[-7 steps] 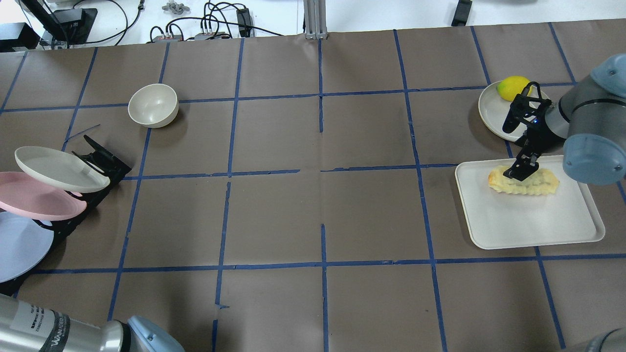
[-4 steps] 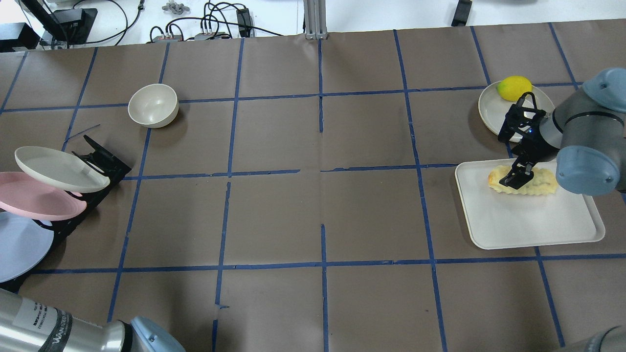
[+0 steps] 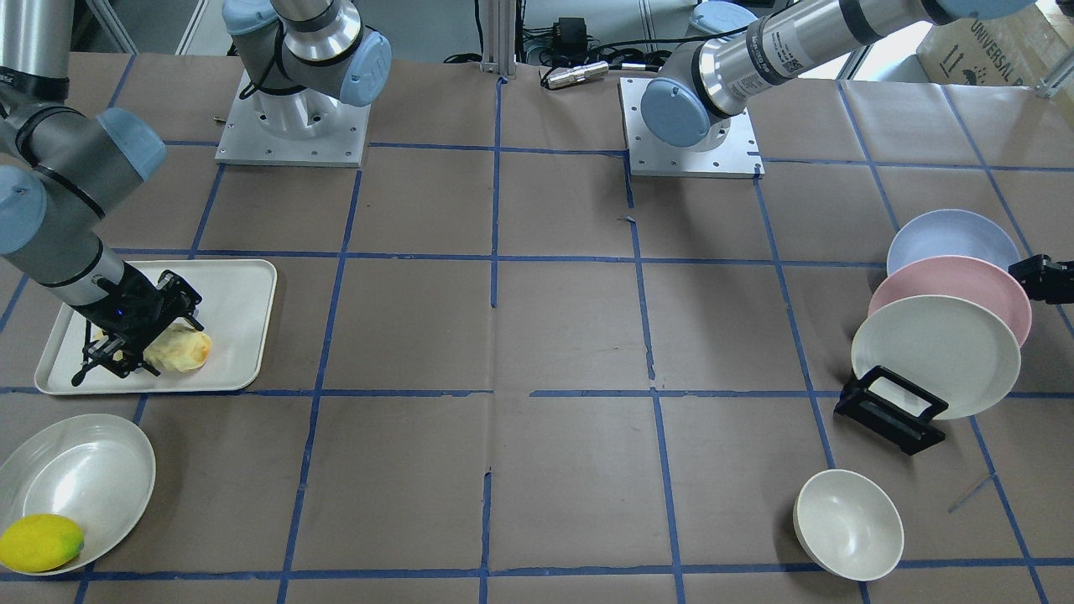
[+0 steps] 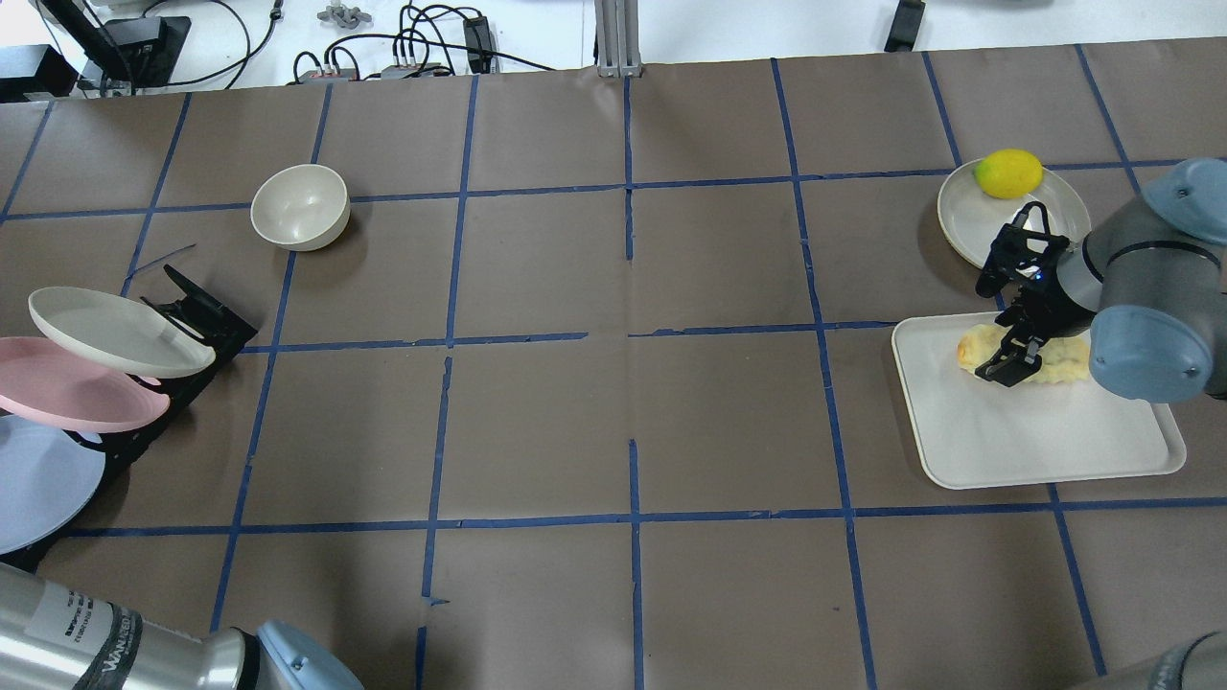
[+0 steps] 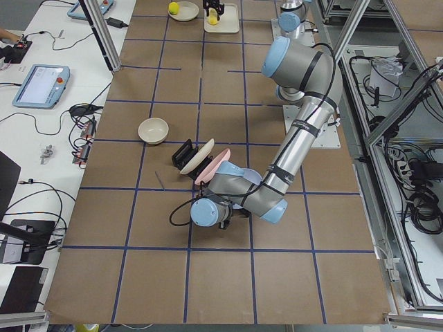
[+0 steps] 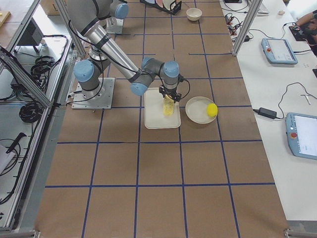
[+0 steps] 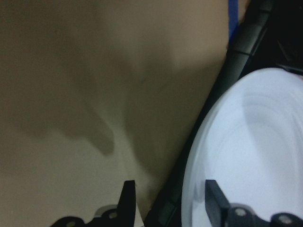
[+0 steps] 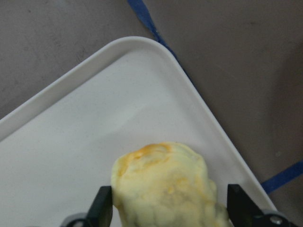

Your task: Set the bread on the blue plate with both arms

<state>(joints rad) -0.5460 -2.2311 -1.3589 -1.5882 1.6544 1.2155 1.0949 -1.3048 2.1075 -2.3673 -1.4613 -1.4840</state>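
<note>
The left gripper should next take the blue plate by its exposed outer rim (image 3: 1014,256), because the pink plate (image 3: 954,278) leans close in front of it in the rack.
The bread (image 4: 1059,356) lies on a white tray (image 4: 1035,450) at the right, its orange-brown end pointing left. My right gripper (image 4: 1007,369) is down over that end, open, with a finger on each side of the roll, as the right wrist view (image 8: 169,198) shows. The blue plate (image 4: 38,479) leans in a black rack (image 4: 206,316) at the far left, nearest the robot. My left gripper (image 7: 168,189) is open astride the blue plate's rim (image 7: 251,151). It also shows in the front-facing view (image 3: 1019,270), beside the plates.
A pink plate (image 4: 67,388) and a cream plate (image 4: 115,331) lean in the same rack beyond the blue one. A cream bowl (image 4: 300,206) stands at the back left. A lemon (image 4: 1008,173) sits on a cream plate (image 4: 963,225) behind the tray.
My right gripper has lowered from above the lemon plate's edge onto the bread's left end. The left arm's forearm has shifted slightly at the bottom left.
</note>
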